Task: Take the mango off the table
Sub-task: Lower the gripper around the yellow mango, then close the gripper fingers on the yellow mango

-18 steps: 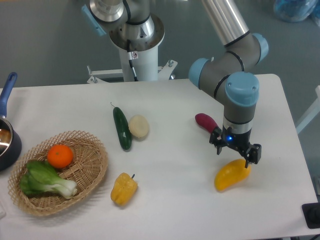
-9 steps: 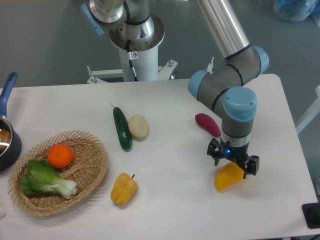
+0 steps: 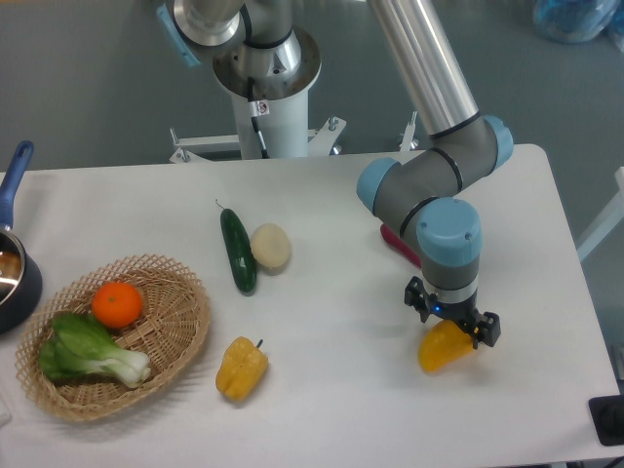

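Observation:
My gripper needs to pick the yellow-orange mango up from the table, so next it should take hold of the mango by its rounded end (image 3: 462, 332).
The mango (image 3: 439, 353) is a smooth yellow-orange fruit lying on the white table (image 3: 331, 322) at the front right. My gripper (image 3: 451, 320) points straight down right over it. The two black fingers stand apart, one on each side of the mango's upper end, and they look open. The wrist hides the top of the mango, so I cannot see whether the fingertips touch it.
A purple sweet potato (image 3: 392, 240) lies partly hidden behind the arm. A cucumber (image 3: 237, 250) and a potato (image 3: 271, 246) lie mid-table, a yellow bell pepper (image 3: 241, 367) in front. A wicker basket (image 3: 185, 322) at left holds an orange (image 3: 117, 303) and bok choy (image 3: 88, 351). A pot (image 3: 12, 283) stands at the left edge.
The gripper has come down and a little to the left, now low around the mango's upper end. The arm now covers more of the sweet potato. The mango has not moved.

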